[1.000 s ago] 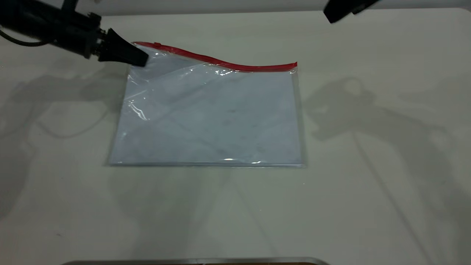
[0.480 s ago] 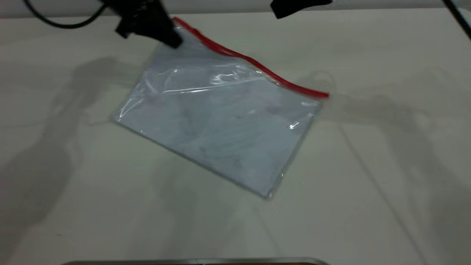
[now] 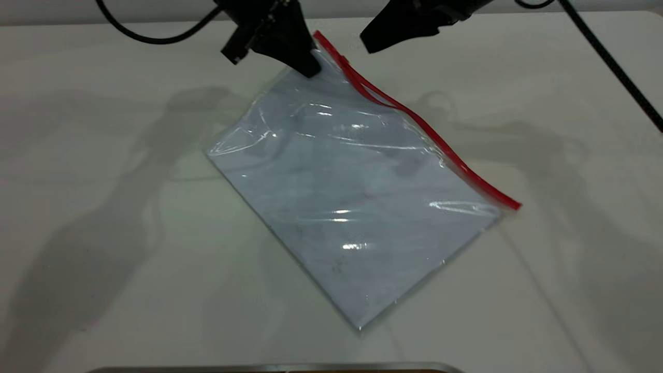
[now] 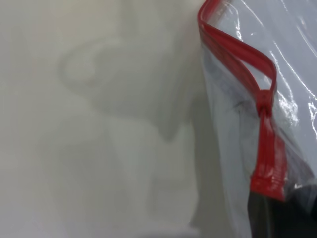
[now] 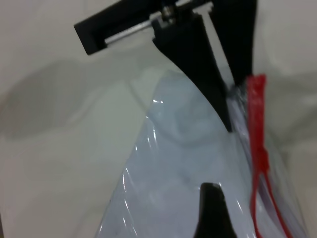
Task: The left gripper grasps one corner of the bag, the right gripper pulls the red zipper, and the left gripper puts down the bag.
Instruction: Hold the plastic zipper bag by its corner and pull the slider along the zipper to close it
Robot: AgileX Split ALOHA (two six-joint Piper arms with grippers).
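My right gripper is to take hold of the zipper by its small red slider (image 3: 343, 60) next. Then it can pull the red zipper along the bag's parted edge (image 3: 374, 94).
The bag (image 3: 352, 197) is a clear pouch with white paper inside, lying skewed on the table with its far corner raised. The red zipper (image 3: 435, 137) runs along its right edge. My left gripper (image 3: 309, 66) is shut on the corner of the bag at the far end of the red strip; it also shows in the right wrist view (image 5: 235, 106). The small red slider (image 4: 265, 101) sits near that held corner, and beyond it the two red halves are parted. My right gripper (image 3: 369, 44) hovers open just right of the held corner, one finger (image 5: 212, 208) over the plastic beside the slider (image 5: 261, 163).
The white table (image 3: 103, 207) carries only the bag. Black cables trail from the left arm (image 3: 155, 39) and the right arm (image 3: 611, 57). A metal edge (image 3: 269, 368) runs along the near side of the exterior view.
My left gripper has carried the held corner right and up, swinging the bag clockwise so it lies diagonally. My right gripper has come down and left, close to the zipper's far end.
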